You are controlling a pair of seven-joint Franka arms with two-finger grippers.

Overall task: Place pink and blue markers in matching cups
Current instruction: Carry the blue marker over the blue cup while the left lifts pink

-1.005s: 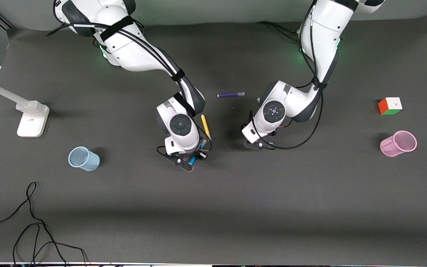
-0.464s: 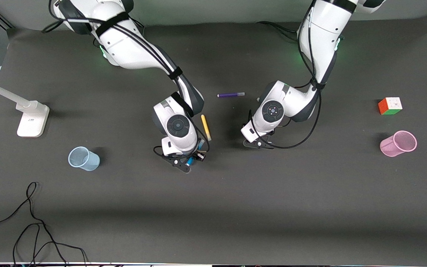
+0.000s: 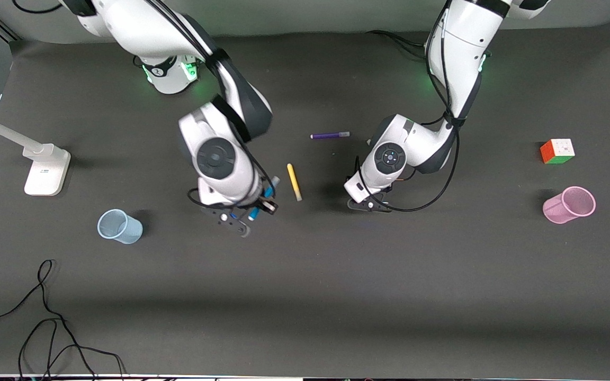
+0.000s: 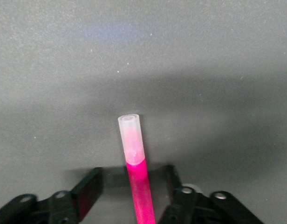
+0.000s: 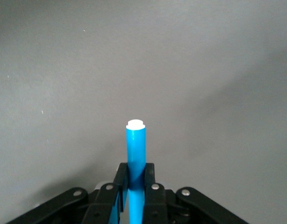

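Note:
The left gripper will pick up the pink marker next, holding it by its body just below the cap (image 4: 139, 181).
My right gripper (image 3: 252, 209) is shut on the blue marker (image 3: 255, 213) and holds it above the table, between the yellow pen and the pale blue cup (image 3: 119, 226). In the right wrist view the blue marker (image 5: 135, 149) sticks out from between the shut fingers of the right gripper (image 5: 135, 175). My left gripper (image 3: 371, 204) is low over the middle of the table. In the left wrist view it (image 4: 133, 182) is open, with the pink marker (image 4: 138, 186) lying between its fingers and a gap on each side. The pink mesh cup (image 3: 570, 205) stands toward the left arm's end.
A yellow pen (image 3: 294, 181) lies between the two grippers. A purple pen (image 3: 330, 135) lies nearer the robot bases. A colour cube (image 3: 557, 151) sits beside the pink cup. A white stand (image 3: 45, 169) and a black cable (image 3: 45, 317) are at the right arm's end.
My right arm has lifted the blue marker and carried it away from the yellow pen toward the pale blue cup. The left arm has not moved.

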